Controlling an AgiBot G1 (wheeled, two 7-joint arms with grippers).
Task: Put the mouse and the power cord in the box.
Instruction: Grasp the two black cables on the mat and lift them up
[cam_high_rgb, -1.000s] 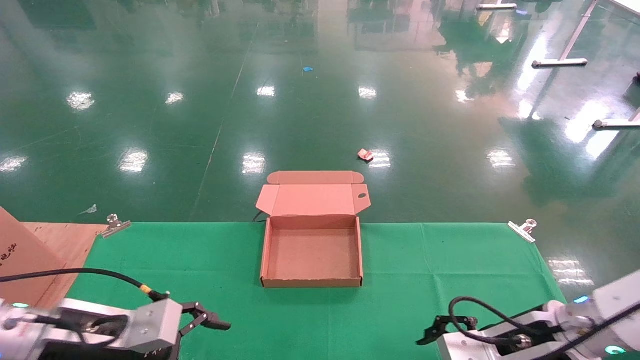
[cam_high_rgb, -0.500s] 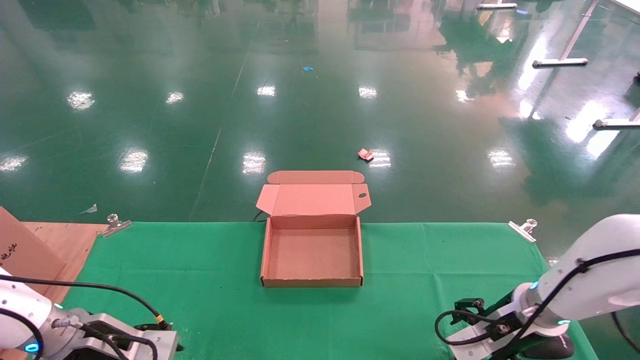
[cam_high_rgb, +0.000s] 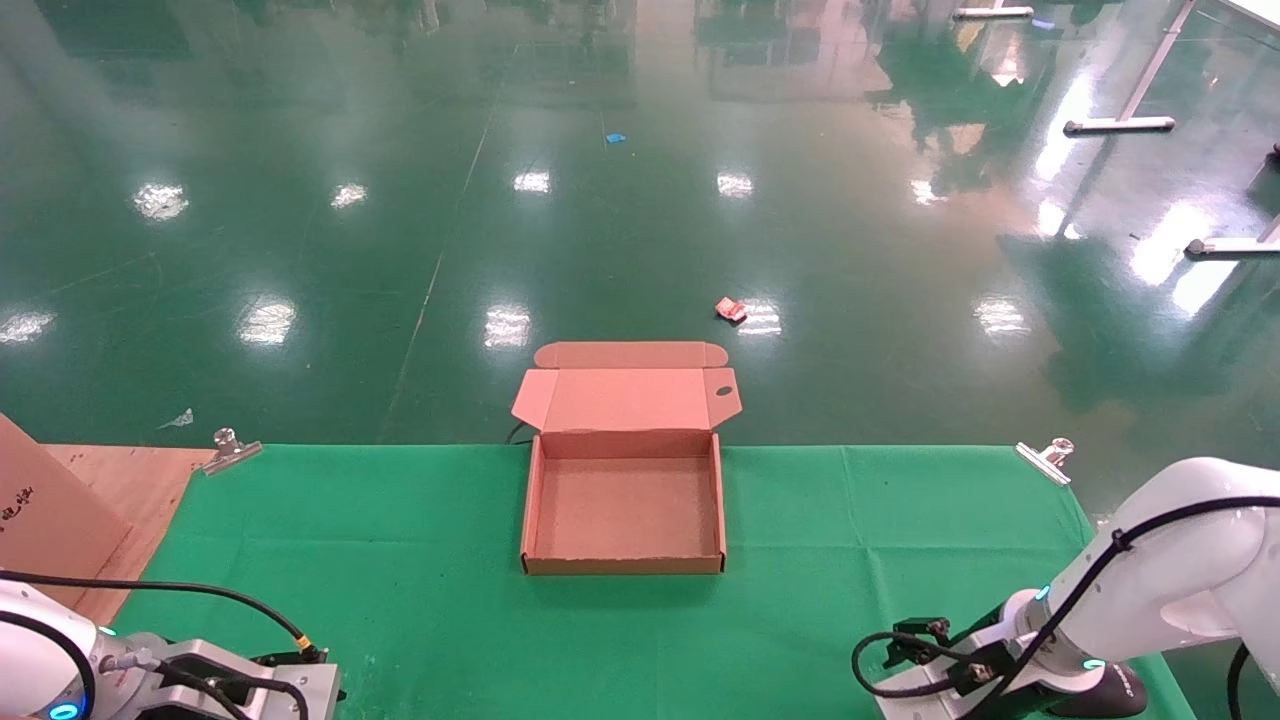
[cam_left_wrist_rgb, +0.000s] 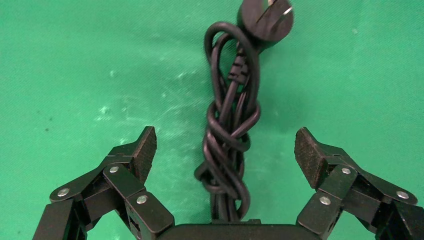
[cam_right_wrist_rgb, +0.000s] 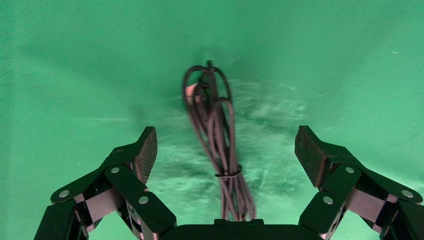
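Note:
The loose loops of the mouse's cable spread apart at the cable's end with the plug. My right gripper will grab the cable next by the gathered parts beside its tie (cam_right_wrist_rgb: 223, 156).
The brown box (cam_high_rgb: 531, 510) lies with its lid folded back at the middle of the green cloth, nothing inside. In the left wrist view the power cord (cam_left_wrist_rgb: 229, 131), a twisted black bundle with a round plug (cam_left_wrist_rgb: 265, 16), lies on the cloth between the fingers of my open left gripper (cam_left_wrist_rgb: 226, 145). My right gripper (cam_right_wrist_rgb: 226, 145) is open and straddles a thin, tied cable bundle (cam_right_wrist_rgb: 216, 131). The black mouse (cam_high_rgb: 1105, 690) peeks out under my right arm at the near right edge. In the head view neither gripper's fingers show.
Metal clips (cam_high_rgb: 230, 448) (cam_high_rgb: 1045, 458) pin the green cloth (cam_high_rgb: 400, 530) at its back corners. A wooden board with a cardboard sheet (cam_high_rgb: 45, 510) lies at the left. The table's far edge runs just behind the box, with floor beyond.
Both arms have drawn back to the near edge and turned downward, so their gripper fingers left the head view. The right arm's white upper link swung into sight. The box has not moved.

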